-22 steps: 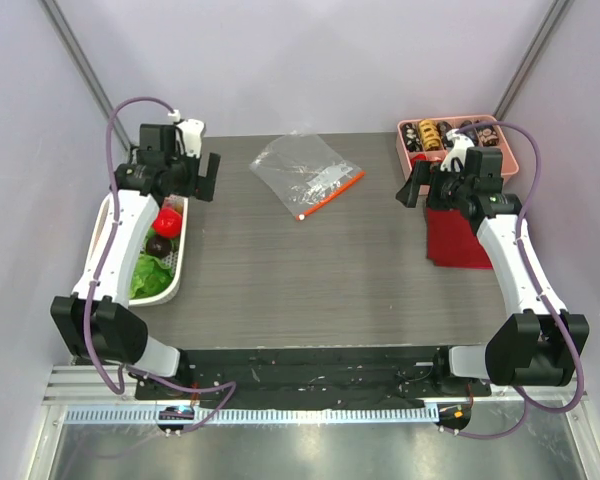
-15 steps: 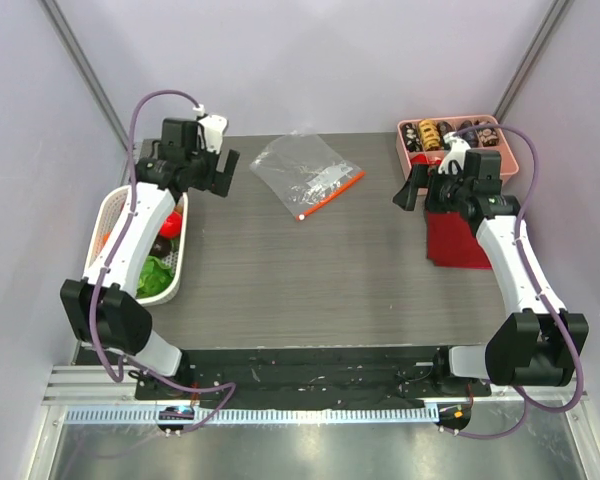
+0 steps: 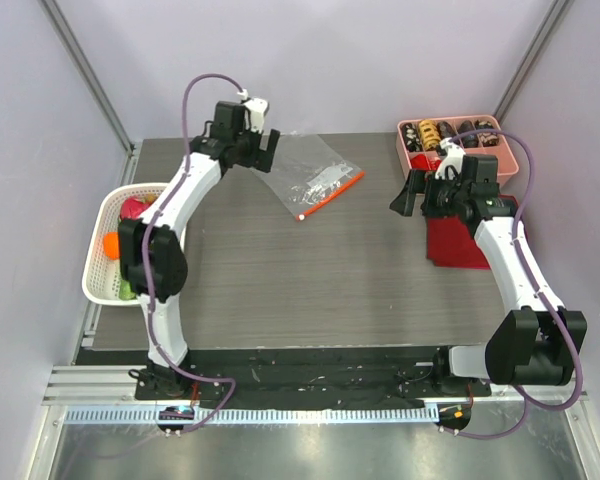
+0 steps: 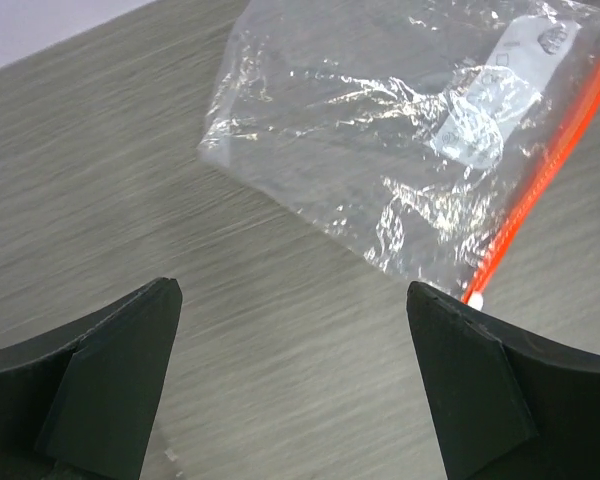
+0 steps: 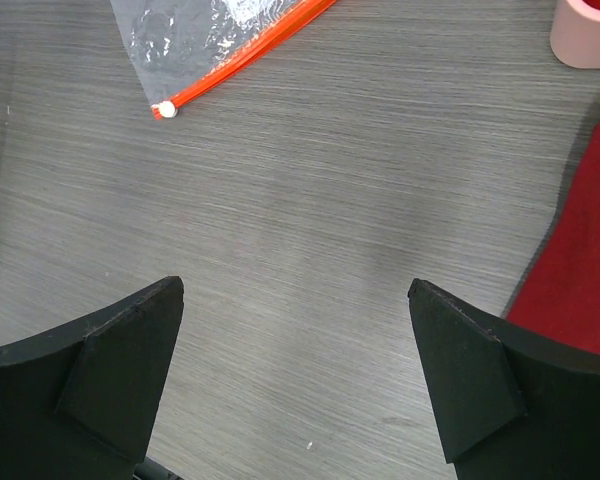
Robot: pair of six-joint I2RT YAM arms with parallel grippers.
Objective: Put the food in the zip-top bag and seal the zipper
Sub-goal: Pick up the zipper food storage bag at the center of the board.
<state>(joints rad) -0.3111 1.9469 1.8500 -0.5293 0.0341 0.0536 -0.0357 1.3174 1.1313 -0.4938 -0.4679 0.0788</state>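
Observation:
My left gripper needs to grab the zip-top bag by its clear side edge [image 3: 276, 191] next, so the orange-red zipper [image 3: 332, 195] stays free for my right gripper.
The clear zip-top bag [image 3: 308, 172] lies flat at the far middle of the table, its orange-red zipper [image 3: 332, 195] along the near right edge. My left gripper [image 3: 265, 150] is open and empty, just left of the bag. In the left wrist view the bag [image 4: 380, 130] and zipper [image 4: 540, 180] lie ahead of the open left gripper [image 4: 290, 295]. My right gripper [image 3: 410, 192] is open and empty, right of the bag; its view shows the right gripper [image 5: 295, 290], the bag corner [image 5: 200, 25] and the zipper [image 5: 245, 62]. An orange fruit [image 3: 111, 241] and some green lettuce [image 3: 127, 290] sit in a white basket [image 3: 92, 285].
The basket stands at the table's left edge, partly hidden by my left arm, and also holds a red-pink piece [image 3: 132, 207]. A pink compartment tray [image 3: 505, 160] stands at the far right. A dark red cloth [image 3: 460, 240] lies under my right arm and shows in the right wrist view [image 5: 580, 260].
My left arm has swung from over the basket to the far middle, beside the bag. The basket sits where it was. My right gripper has edged left.

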